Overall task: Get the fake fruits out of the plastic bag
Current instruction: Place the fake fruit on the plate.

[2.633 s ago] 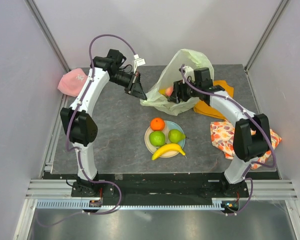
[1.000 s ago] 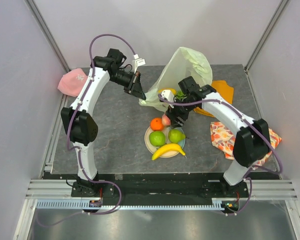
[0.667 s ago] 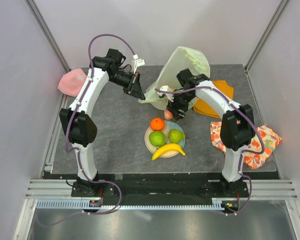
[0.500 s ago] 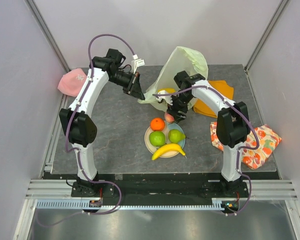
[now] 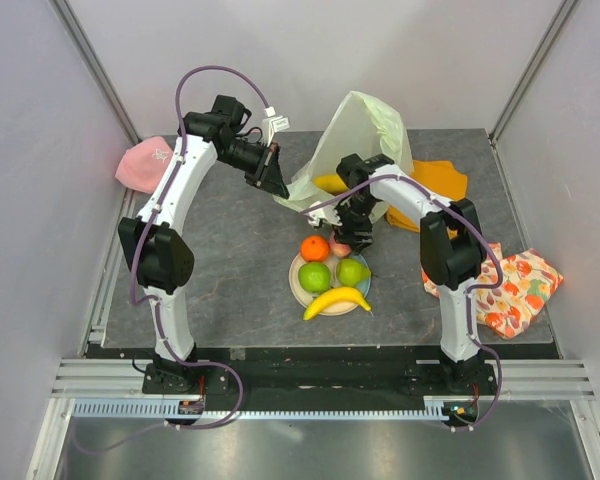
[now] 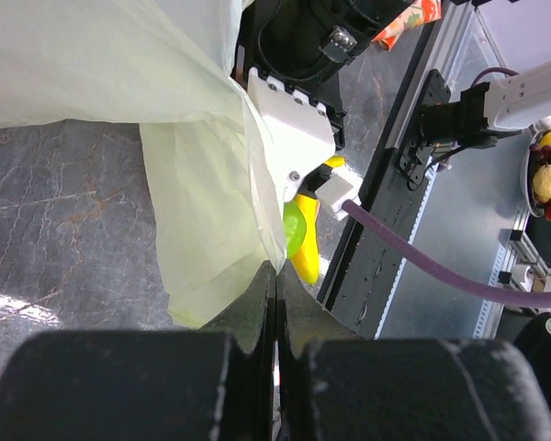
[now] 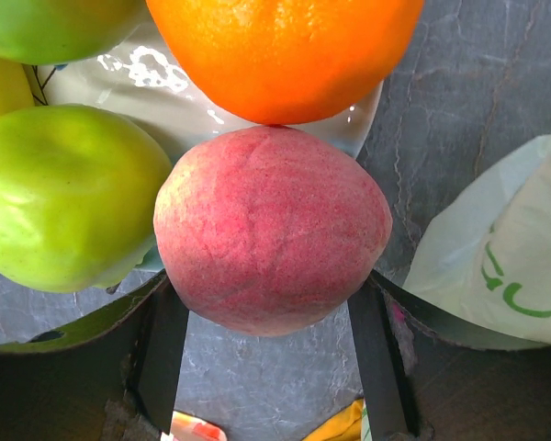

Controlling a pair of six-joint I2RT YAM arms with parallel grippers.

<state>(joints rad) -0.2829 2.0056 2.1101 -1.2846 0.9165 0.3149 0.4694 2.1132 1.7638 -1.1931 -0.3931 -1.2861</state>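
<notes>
The pink peach (image 7: 271,230) sits low at the plate's far rim, close against the orange, so it is time for my right gripper to open now.
The pale yellow-green plastic bag (image 5: 365,125) stands at the back middle of the table. My left gripper (image 5: 271,180) is shut on its left edge and holds it up; the wrist view shows the film (image 6: 119,73) pinched between the closed jaws (image 6: 275,280). A yellow fruit (image 5: 330,183) shows in the bag's mouth. My right gripper (image 5: 344,240) is shut on the pink peach (image 7: 271,230), just at the far rim of the plate (image 5: 365,262), next to the orange (image 5: 315,247). The green apple (image 5: 315,277), pear (image 5: 352,271) and banana (image 5: 337,298) lie on the plate.
An orange cloth (image 5: 437,183) lies behind the right arm. A patterned cloth (image 5: 515,285) is at the right edge. A pink cap (image 5: 145,163) sits at the far left. Metal frame posts and walls close in the table.
My right gripper has come out of the bag with the peach and moved down to the plate's far rim, its wrist turning. The left gripper has held the bag edge still.
</notes>
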